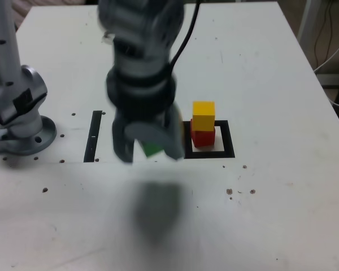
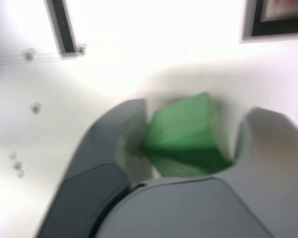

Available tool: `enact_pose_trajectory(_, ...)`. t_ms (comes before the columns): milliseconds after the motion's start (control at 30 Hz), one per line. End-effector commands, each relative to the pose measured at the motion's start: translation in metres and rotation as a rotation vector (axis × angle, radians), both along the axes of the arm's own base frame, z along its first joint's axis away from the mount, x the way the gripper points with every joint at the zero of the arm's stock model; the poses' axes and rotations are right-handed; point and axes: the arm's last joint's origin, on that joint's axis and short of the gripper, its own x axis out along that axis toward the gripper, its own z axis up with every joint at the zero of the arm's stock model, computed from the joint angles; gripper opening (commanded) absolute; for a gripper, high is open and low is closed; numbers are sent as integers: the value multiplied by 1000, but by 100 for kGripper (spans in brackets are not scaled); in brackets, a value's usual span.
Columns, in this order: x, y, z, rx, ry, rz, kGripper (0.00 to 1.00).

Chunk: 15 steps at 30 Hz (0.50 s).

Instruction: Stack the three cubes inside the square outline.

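The green cube [image 1: 151,148] is hanging beside the outline with its bottom short of the yellow cube [image 1: 203,115], so my gripper should move the green cube about 13 cm across, over the yellow cube, before letting go.
A yellow cube [image 1: 203,115] sits on top of a red cube [image 1: 202,137] inside the black square outline [image 1: 228,141]. A corner of that outline [image 2: 273,30] also shows in the wrist view. My gripper [image 1: 148,155] hangs above the table just to the exterior view's left of the outline, blurred and casting a shadow on the table nearer the camera. It is shut on the green cube [image 1: 151,148]. In the wrist view the green cube [image 2: 186,131] sits tilted between the two grey fingers of the gripper [image 2: 196,111].
A thin straight black strip [image 1: 95,135] lies on the white table [image 1: 282,214] to the exterior view's left of the gripper, and it shows again as the strip [image 2: 62,27] in the wrist view. The arm's metal base [image 1: 17,118] stands at the far left. Small holes dot the tabletop.
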Motion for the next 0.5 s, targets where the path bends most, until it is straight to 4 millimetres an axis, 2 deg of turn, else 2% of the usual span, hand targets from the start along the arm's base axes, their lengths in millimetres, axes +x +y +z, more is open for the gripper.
enact_pose_trajectory(0,6,17,16,32,35,-22,16)
enact_pose_trajectory(200,35,50,36,21,16,-99,17)
enact_pose_trajectory(333,50,67,35,3,23,-109,17)
enact_pose_trajectory(467,60,74,28,-8,39,-100,17)
